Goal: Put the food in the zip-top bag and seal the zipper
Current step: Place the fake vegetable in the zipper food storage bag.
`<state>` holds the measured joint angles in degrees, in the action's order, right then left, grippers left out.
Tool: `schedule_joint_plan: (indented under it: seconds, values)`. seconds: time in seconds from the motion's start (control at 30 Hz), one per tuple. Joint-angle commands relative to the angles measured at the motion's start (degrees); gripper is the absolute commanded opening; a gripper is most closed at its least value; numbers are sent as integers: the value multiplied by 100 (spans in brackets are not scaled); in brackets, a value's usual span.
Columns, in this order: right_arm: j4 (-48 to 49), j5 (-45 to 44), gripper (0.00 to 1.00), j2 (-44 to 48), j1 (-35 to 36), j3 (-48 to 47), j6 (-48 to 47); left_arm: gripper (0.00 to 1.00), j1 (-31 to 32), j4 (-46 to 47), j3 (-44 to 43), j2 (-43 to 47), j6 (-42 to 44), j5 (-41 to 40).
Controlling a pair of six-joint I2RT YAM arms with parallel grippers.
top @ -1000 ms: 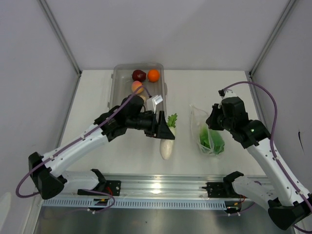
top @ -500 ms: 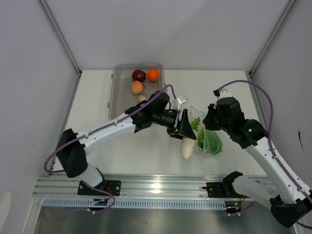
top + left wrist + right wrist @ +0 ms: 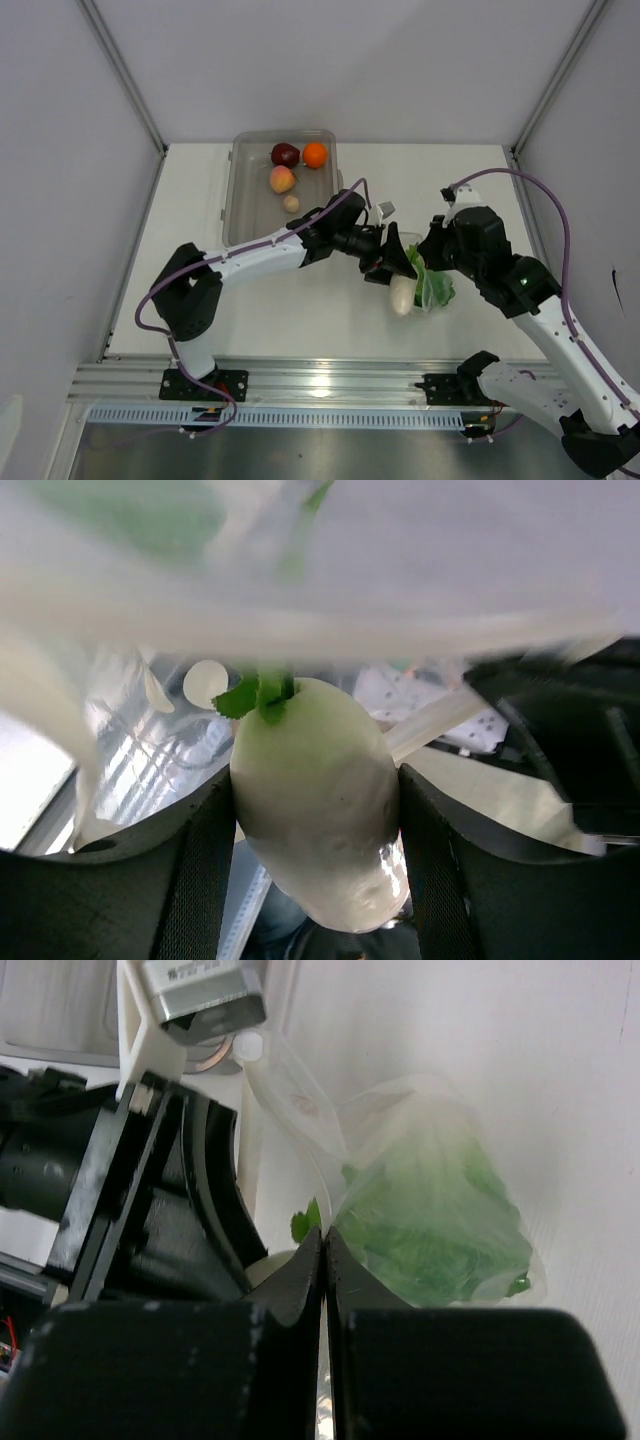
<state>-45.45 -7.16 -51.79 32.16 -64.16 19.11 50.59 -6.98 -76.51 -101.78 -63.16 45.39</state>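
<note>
The white radish (image 3: 402,293) is still short of the bag's rim and would fall outside if released now, so my left gripper should first move it about 7 cm outward and about 3 cm down, into the bag.
My left gripper (image 3: 392,262) is shut on the white radish (image 3: 402,293), green top forward (image 3: 312,800), right at the mouth of the clear zip-top bag (image 3: 436,290). The bag holds green lettuce (image 3: 440,1222) and lies on the table. My right gripper (image 3: 432,252) is shut on the bag's edge (image 3: 322,1232), pinching the plastic beside the radish. The zipper strip cannot be made out. The orange (image 3: 315,154), dark red bulb (image 3: 285,154), peach fruit (image 3: 282,179) and beige lump (image 3: 291,203) lie in the grey tray (image 3: 238,200).
The grey translucent tray stands at the back centre-left. White walls close the table on the left, back and right. A metal rail (image 3: 320,385) with both arm bases runs along the near edge.
My left arm has carried the radish to the right, from near the tray to the bag's mouth. My right gripper has stayed on the bag, shifting slightly.
</note>
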Motion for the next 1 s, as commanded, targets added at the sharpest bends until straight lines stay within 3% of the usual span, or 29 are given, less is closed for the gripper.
schedule_joint_plan:
  seconds: [0.0,0.2,0.47,0.63,0.73,0.83,0.93,0.97]
  values:
    - [212,118,0,257,106,53,-250,26,-154,1049,110,105,-688,23]
    - [28,250,0,564,185,229,-435,27,-225,1253,137,114,-805,-573]
    - [-184,425,0,512,194,106,57,28,-155,-250,-381,114,-39,-2252]
    - [-8,549,0,442,246,132,250,35,-40,-769,-567,106,268,-2876]
    - [-16,479,0,398,273,53,286,52,-31,-944,-646,97,505,-2957]
    - [-16,339,0,389,273,-35,286,78,4,-1102,-900,62,892,-2790]
    - [45,250,0,310,273,-88,286,84,83,-1287,-1111,123,1401,-2728]
    - [54,198,0,275,273,-105,286,94,92,-1288,-1112,184,1533,-2754]
